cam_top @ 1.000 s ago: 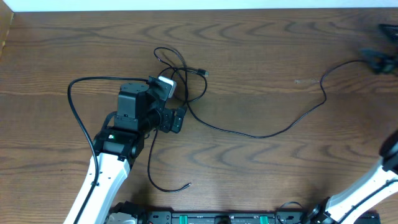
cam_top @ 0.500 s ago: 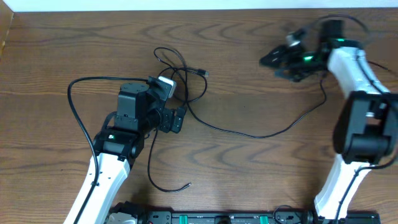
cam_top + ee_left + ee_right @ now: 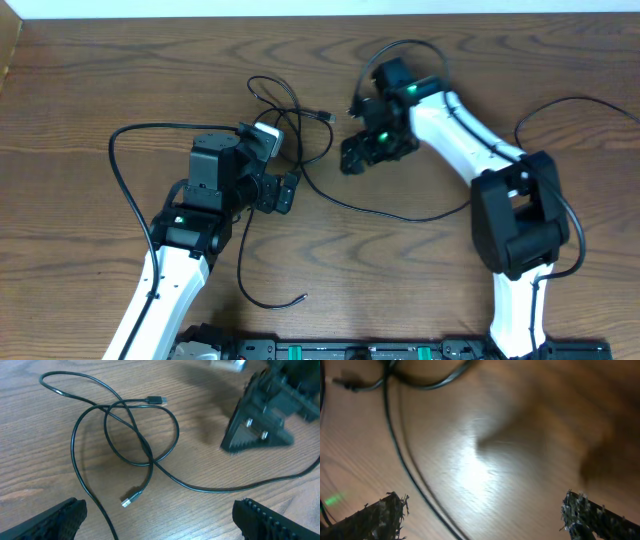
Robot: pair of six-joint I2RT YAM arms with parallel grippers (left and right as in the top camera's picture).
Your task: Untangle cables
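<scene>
Next, the right gripper grabs the long cable run close beside the tangle, so the loops and plugs stay free for my left gripper to untangle.
Thin black cables lie looped in a small tangle on the wooden table, with one plug tip at its right and a silver-ended plug pointing toward my left gripper. That gripper is open just short of the loops and holds nothing. A long run of cable curves from the tangle to the far right. My right gripper hovers open and empty just right of the tangle. In its blurred wrist view a cable strand crosses between its spread fingers.
Another thin cable ends in a loose plug tip near the front edge, to the right of the left arm. A thicker black wire arcs out from the left arm. The right arm stretches across the right half of the table.
The right arm has swept in from the far right edge to just right of the tangle. The left arm and the cables have not moved.
</scene>
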